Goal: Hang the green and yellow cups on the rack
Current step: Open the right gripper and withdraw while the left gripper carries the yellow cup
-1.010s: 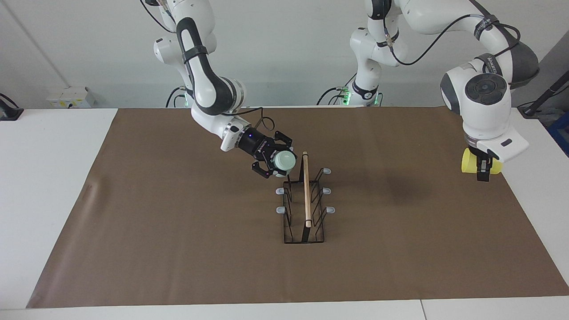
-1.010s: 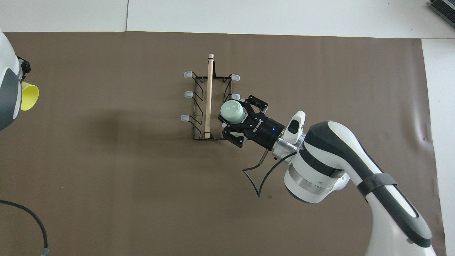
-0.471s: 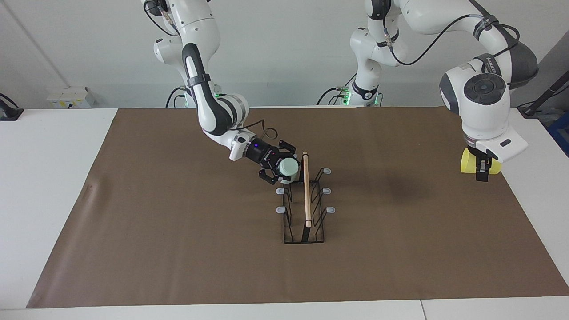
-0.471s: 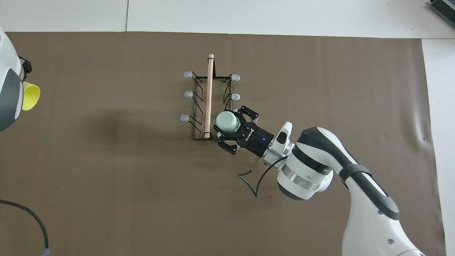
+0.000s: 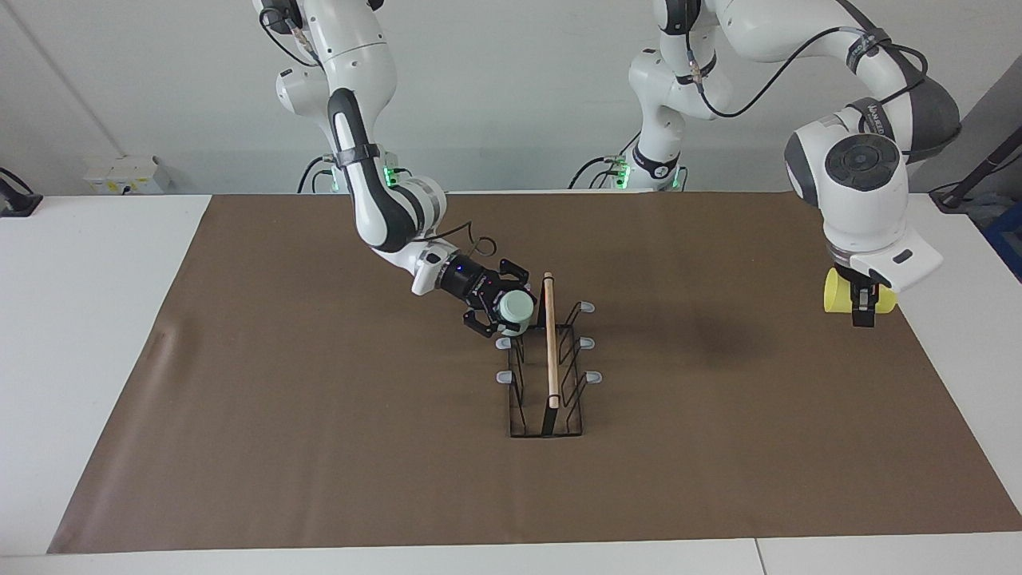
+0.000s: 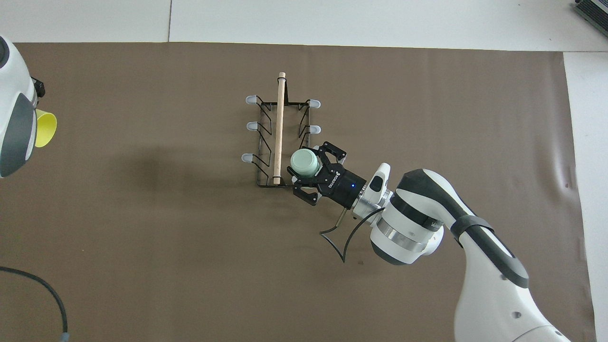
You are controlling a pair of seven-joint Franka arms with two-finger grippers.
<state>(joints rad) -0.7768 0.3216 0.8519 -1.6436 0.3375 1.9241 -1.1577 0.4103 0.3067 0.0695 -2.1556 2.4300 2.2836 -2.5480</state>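
The robot's right gripper needs to open now, because the green cup (image 6: 304,162) is over the peg place at the rack's near end (image 6: 283,183) and the cup would hang.
My right gripper (image 5: 505,310) is shut on the pale green cup (image 5: 516,306), which is upside down with its base facing up. It holds the cup against the rack (image 5: 548,375) on the right arm's side, at the end nearest the robots. The cup hides the prong there, so I cannot tell whether it sits on it. In the overhead view the green cup (image 6: 304,162) is beside the wooden rod (image 6: 280,126). My left gripper (image 5: 861,313) is shut on the yellow cup (image 5: 835,291) and holds it above the mat's edge at the left arm's end.
A brown mat (image 5: 319,415) covers the table (image 5: 88,335). The rack's five other grey-tipped prongs are bare. A black cable (image 6: 45,292) loops in the air on the left arm. A white box (image 5: 128,174) sits at the table's corner by the right arm.
My right gripper has come down and toward the robots with the green cup, to the rack's nearest prong on its side. My left arm has shifted slightly with the yellow cup.
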